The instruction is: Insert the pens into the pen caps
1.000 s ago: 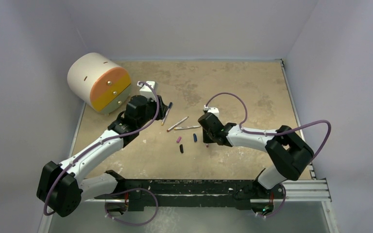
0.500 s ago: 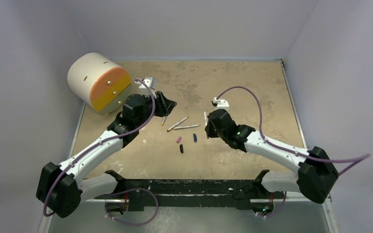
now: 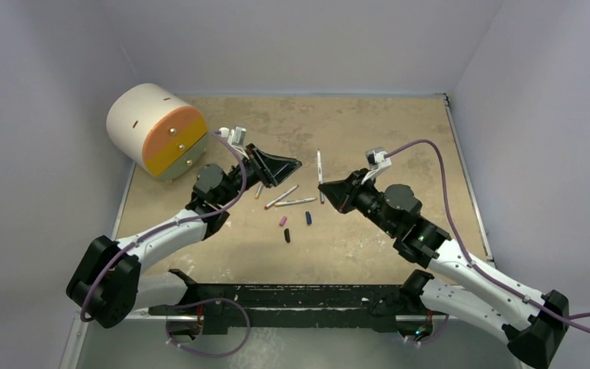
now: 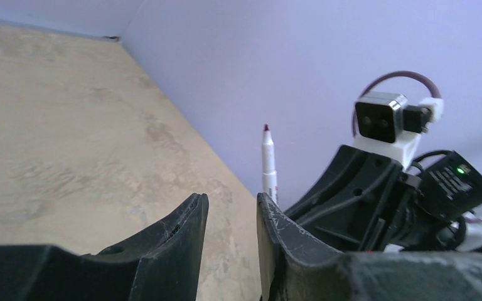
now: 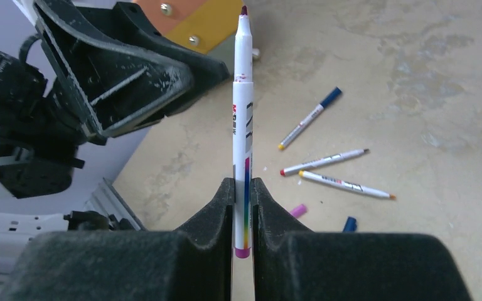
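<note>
My left gripper should next hold the white pen by its mid-body (image 3: 320, 170) (image 4: 270, 180). The dark tip then stays bare to go into the cap.
My right gripper (image 5: 243, 188) is shut on a white pen (image 5: 243, 125) near its magenta end, and the dark tip points up. In the top view this pen (image 3: 319, 165) stands above my right gripper (image 3: 323, 187). My left gripper (image 3: 296, 163) points at it from the left, open, with nothing between its fingers (image 4: 188, 219); the pen (image 4: 268, 163) shows just beyond them. On the table lie a blue-capped pen (image 5: 307, 119), a red-ended pen (image 5: 323, 162) and an orange-tipped pen (image 5: 345, 184). A pink cap (image 3: 283, 221), a blue cap (image 3: 308, 217) and a black cap (image 3: 287, 235) lie near them.
A white drum with an orange face (image 3: 157, 131) lies at the back left, just behind the left arm. Purple cables loop over both arms. Walls close the table on the left, back and right.
My right gripper has risen off the table with the pen. My left gripper has lifted and turned to point toward it.
</note>
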You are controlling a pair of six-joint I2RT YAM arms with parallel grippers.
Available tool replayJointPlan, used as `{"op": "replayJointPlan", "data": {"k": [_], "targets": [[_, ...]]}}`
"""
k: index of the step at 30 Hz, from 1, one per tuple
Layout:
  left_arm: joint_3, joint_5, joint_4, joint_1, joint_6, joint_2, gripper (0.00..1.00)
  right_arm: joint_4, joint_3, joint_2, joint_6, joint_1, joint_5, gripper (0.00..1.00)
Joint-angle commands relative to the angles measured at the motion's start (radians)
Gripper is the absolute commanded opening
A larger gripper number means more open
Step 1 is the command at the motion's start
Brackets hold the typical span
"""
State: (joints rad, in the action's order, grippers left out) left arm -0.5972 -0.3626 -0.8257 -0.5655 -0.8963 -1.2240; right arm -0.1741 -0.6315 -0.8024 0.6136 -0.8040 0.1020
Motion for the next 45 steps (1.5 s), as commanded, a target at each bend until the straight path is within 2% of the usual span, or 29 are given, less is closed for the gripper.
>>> {"op": "replayJointPlan", "data": {"k": [1,8,21,33,41,44,45], "targets": [[-0.020,-0.066,-0.231,-0.060,-0.040,-0.005,0.34,-0.143,-0.003,0.016,-0.044,-0.001,-0.077,0.00],[-0.057,-0.089,-0.238,-0.128,-0.009,-0.043,0.34,-0.161,-0.032,0.005,-0.065,-0.001,-0.108,0.00],[-0.052,-0.040,-0.234,-0.135,0.006,-0.053,0.34,-0.145,-0.032,0.068,-0.074,-0.002,-0.100,0.00],[-0.082,-0.051,-0.291,-0.175,-0.006,-0.113,0.35,-0.163,-0.025,0.045,-0.072,-0.001,-0.120,0.00],[-0.091,-0.035,-0.294,-0.177,-0.006,-0.115,0.16,-0.156,-0.018,0.047,-0.076,-0.001,-0.134,0.00],[-0.096,-0.036,-0.303,-0.178,-0.011,-0.122,0.00,-0.157,-0.012,0.042,-0.076,-0.001,-0.141,0.00],[-0.098,-0.038,-0.308,-0.179,-0.014,-0.126,0.00,-0.157,-0.008,0.042,-0.074,-0.001,-0.143,0.00]]}}
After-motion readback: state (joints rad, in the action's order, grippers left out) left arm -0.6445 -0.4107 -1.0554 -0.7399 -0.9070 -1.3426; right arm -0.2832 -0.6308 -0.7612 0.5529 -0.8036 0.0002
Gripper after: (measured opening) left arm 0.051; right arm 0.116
